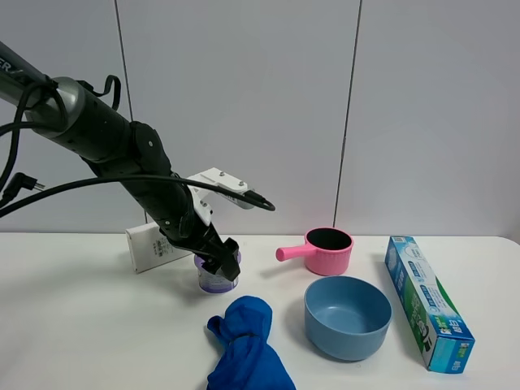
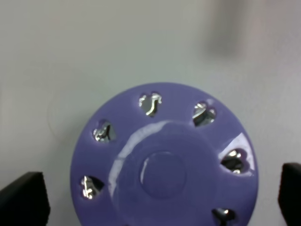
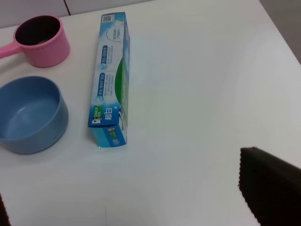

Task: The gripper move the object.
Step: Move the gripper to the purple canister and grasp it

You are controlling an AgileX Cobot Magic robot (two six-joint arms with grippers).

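The small canister has to move over the white table, so my left gripper should grab it by its lilac lid (image 2: 162, 162) next.
The object, a small canister with a lilac lid (image 1: 218, 279) and a clear body, stands upright on the white table left of centre. My left gripper (image 1: 220, 259) is right above it, its black claws down at lid level. In the left wrist view the lid (image 2: 162, 162) with heart-shaped holes fills much of the frame. The left gripper (image 2: 160, 195) is open, with one fingertip (image 2: 23, 200) on each side and a gap to the lid. My right gripper (image 3: 136, 202) is out of the high view; its fingertips (image 3: 273, 188) stand wide apart over bare table.
A pink saucepan (image 1: 323, 249) and a blue bowl (image 1: 348, 315) sit right of the canister. A crumpled blue cloth (image 1: 246, 341) lies in front of it. A long toothpaste box (image 1: 426, 301) lies at the right. A white box (image 1: 150, 246) stands behind the left arm.
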